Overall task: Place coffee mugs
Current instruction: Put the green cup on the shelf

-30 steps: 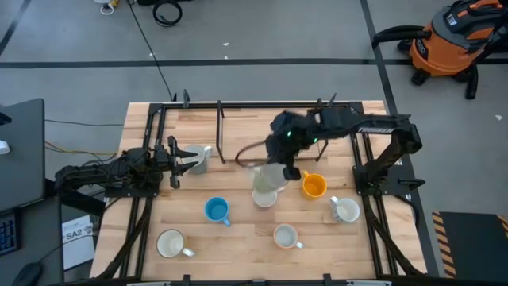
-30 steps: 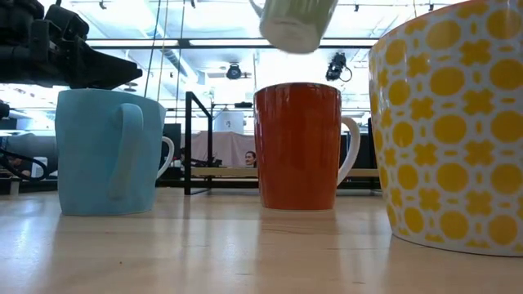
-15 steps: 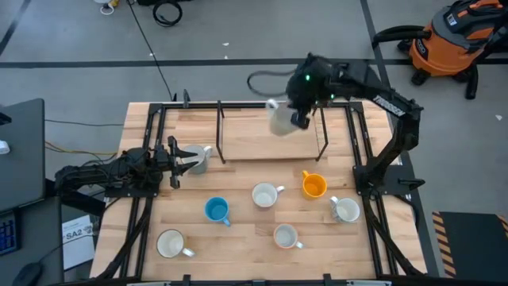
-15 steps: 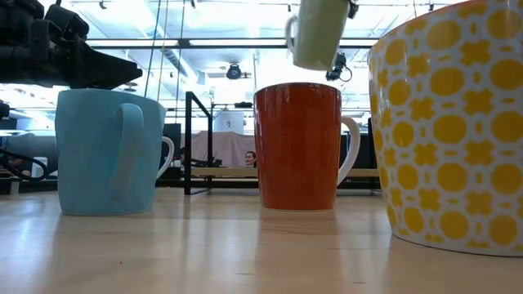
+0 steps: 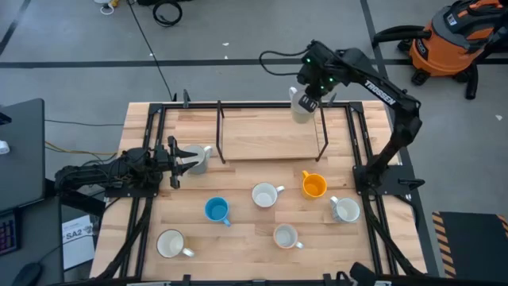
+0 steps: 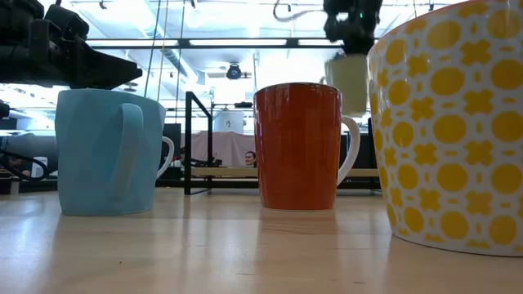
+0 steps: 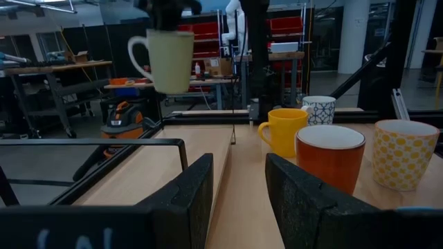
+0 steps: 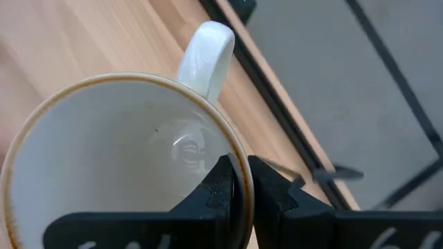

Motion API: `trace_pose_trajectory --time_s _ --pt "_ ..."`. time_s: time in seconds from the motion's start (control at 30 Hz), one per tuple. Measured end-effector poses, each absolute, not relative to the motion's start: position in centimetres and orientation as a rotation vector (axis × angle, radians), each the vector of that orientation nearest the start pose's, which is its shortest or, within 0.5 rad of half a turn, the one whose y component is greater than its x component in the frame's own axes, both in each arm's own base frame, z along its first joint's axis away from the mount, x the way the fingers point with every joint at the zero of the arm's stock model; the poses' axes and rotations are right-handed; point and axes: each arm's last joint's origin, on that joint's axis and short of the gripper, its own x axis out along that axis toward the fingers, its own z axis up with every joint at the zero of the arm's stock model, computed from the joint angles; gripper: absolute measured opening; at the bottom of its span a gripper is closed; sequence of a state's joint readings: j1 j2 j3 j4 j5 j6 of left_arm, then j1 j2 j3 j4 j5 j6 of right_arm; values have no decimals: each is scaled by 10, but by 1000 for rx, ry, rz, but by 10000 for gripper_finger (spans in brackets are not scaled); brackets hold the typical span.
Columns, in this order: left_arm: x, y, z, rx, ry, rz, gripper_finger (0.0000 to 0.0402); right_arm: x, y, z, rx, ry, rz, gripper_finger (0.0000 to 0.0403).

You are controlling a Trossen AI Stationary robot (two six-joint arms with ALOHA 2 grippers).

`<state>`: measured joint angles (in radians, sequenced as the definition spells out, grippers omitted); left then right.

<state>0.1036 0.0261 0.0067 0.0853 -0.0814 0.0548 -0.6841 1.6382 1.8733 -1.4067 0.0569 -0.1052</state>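
Observation:
The cream mug's base is still above the wooden shelf, so my right gripper needs to keep holding the cream mug and lower it about 11 cm until its base reaches the wooden shelf, and only then let go.
My right gripper [image 5: 308, 94] is shut on a cream mug [image 5: 302, 110], which hangs over the far right corner of the raised wooden shelf [image 5: 266, 135]. The mug also shows in the low view [image 6: 350, 82] and in the left wrist view [image 7: 169, 59]. On the table stand a blue mug [image 5: 216, 210], a white-lined red mug [image 5: 264, 195], an orange mug [image 5: 314, 186], a patterned mug [image 5: 345, 210] and two more near the front edge. At the table's left my left gripper [image 7: 239, 194] waits open, with a grey mug [image 5: 200, 159] just beneath its fingertips. My right gripper pinches the cream mug's rim [image 8: 241, 162], about a quarter turn round from the handle [image 8: 208, 48]. One finger is inside the mug and one outside. The fingers come from above, slanting down. The mug hangs upright, mouth up, lifted clear above the shelf.
The shelf has a black metal frame with upright posts [image 5: 324, 131] close to the hanging mug. A yellow-patterned mug [image 6: 453, 122] stands near the front edge. A laptop [image 5: 20, 151] lies off the table's left, and an orange vacuum [image 5: 456, 40] stands on the floor.
My right gripper has carried the cream mug from above the table's middle toward the far edge, then to the right, to the shelf's far right corner. It rolled on the way. The mug, tilted before, now hangs upright.

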Motion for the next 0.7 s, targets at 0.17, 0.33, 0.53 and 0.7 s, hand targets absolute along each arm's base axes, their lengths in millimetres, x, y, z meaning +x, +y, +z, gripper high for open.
trace_pose_trajectory --time_s 0.17,0.33,0.53,0.7 --pt "98 13 172 55 -61 187 139 231 -206 363 312 1191 -615 36" --pt "98 13 172 56 -61 187 139 236 -215 337 279 1191 -596 36" --pt "98 13 172 56 -61 187 139 236 -217 316 256 1223 -576 36" --pt "98 13 172 56 -60 187 139 234 -218 303 249 1257 -562 36"
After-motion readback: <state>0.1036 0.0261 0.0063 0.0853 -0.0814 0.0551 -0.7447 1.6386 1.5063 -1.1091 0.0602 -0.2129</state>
